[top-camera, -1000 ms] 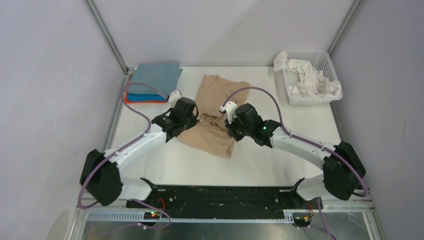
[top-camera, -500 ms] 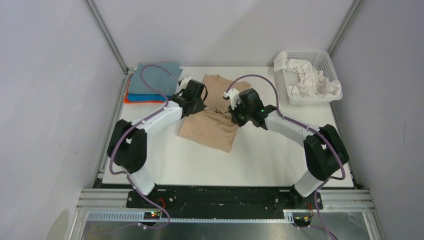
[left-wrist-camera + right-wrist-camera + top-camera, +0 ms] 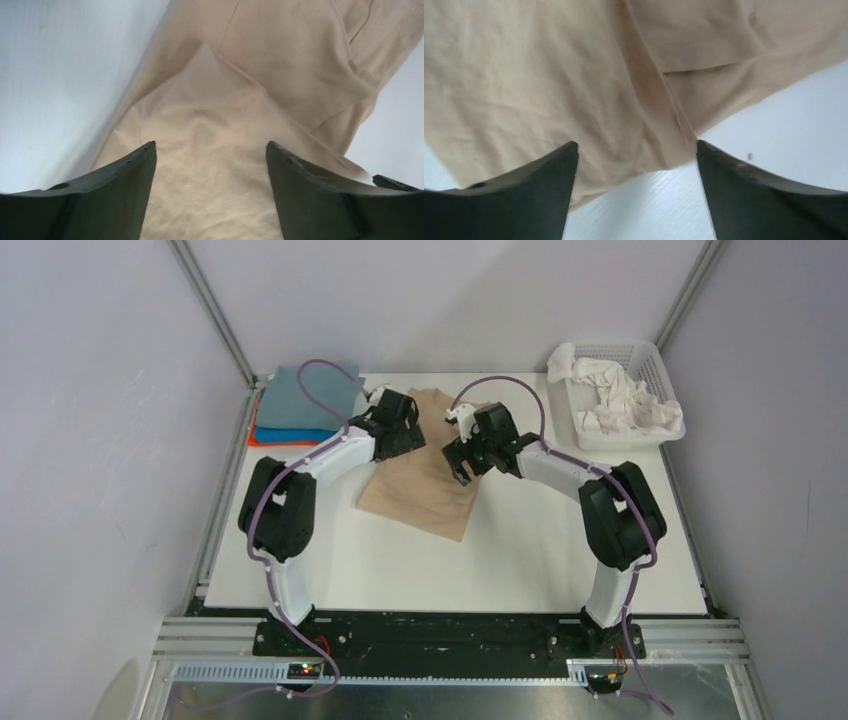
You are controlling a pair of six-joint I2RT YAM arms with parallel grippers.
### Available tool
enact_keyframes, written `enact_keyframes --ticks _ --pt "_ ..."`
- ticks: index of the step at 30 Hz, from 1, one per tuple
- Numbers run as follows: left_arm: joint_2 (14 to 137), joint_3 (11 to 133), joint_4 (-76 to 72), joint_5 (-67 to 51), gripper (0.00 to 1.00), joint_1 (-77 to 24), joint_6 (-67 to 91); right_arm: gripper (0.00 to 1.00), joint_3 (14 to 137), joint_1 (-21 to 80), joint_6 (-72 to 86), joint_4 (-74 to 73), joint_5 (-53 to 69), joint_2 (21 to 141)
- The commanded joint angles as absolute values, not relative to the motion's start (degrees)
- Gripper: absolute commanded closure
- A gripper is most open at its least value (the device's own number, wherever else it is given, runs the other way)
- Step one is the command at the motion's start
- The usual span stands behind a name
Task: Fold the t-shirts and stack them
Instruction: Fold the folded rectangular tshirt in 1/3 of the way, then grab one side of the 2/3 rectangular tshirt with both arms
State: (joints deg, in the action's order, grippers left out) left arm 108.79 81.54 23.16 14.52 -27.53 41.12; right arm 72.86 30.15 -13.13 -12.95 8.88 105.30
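Note:
The left gripper grabs the tan t-shirt (image 3: 418,490) next at its near corner on the folded stack's side. Then it folds that edge over the t-shirt's far half.
The tan t-shirt (image 3: 418,490) lies folded over in the middle of the table. In the left wrist view the tan t-shirt (image 3: 215,115) fills the space below my left gripper (image 3: 211,150), whose fingers stand wide apart with nothing between them. My right gripper (image 3: 636,150) is open too, above the tan t-shirt's (image 3: 549,85) edge and the bare white table (image 3: 774,130). From above, the left gripper (image 3: 402,440) and right gripper (image 3: 461,458) hang over the shirt's far half. A folded stack, grey-blue t-shirt (image 3: 312,395) on top, bright blue and orange (image 3: 272,439) below, sits at the back left.
A white mesh basket (image 3: 656,368) with crumpled white t-shirts (image 3: 620,400) stands at the back right. Metal frame posts rise at both back corners. Both arms reach far forward, the left cable arching above the folded stack, the right one by the tan shirt.
Both arms have carried the shirt's near part toward the back, folding it over. Both grippers, shut on the cloth before, have opened and let it go.

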Motion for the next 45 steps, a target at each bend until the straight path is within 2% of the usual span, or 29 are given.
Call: enact_keyframes --ticks 1,3,9,14,21,34,43,45 --pt "106.6 84.1 21.9 15.8 0.06 -26.9 38.4 0.02 76.0 29.8 -10.7 -8.2 1.5 105.4" --pt "103.6 82.8 21.9 18.0 0.01 -26.8 38.1 0.01 75.9 29.9 -8.4 -7.7 -1.6 103.5" --pt "89.7 70.5 21.9 22.2 0.0 -26.2 39.0 0.01 68.5 31.9 -3.0 -6.9 -4.2 94.9" --pt "79.4 54.6 21.7 17.2 0.0 -24.1 40.8 0.01 58.3 39.2 -8.4 -6.6 3.5 86.5" --pt "75.9 43.7 15.7 11.3 0.01 -22.0 45.4 0.03 55.3 49.8 -12.6 -16.1 0.2 86.4" --pt "82.9 39.7 11.2 10.5 0.26 -21.4 53.1 0.21 55.9 57.1 -14.6 -15.3 -9.3 94.3" --pt "86.7 40.2 10.2 13.7 0.34 -21.1 55.1 0.28 57.7 58.9 -15.6 -16.0 -14.7 100.3" --pt "88.6 41.0 9.6 13.7 0.39 -21.1 55.2 0.3 57.8 58.7 -15.7 -15.8 -14.9 100.8"
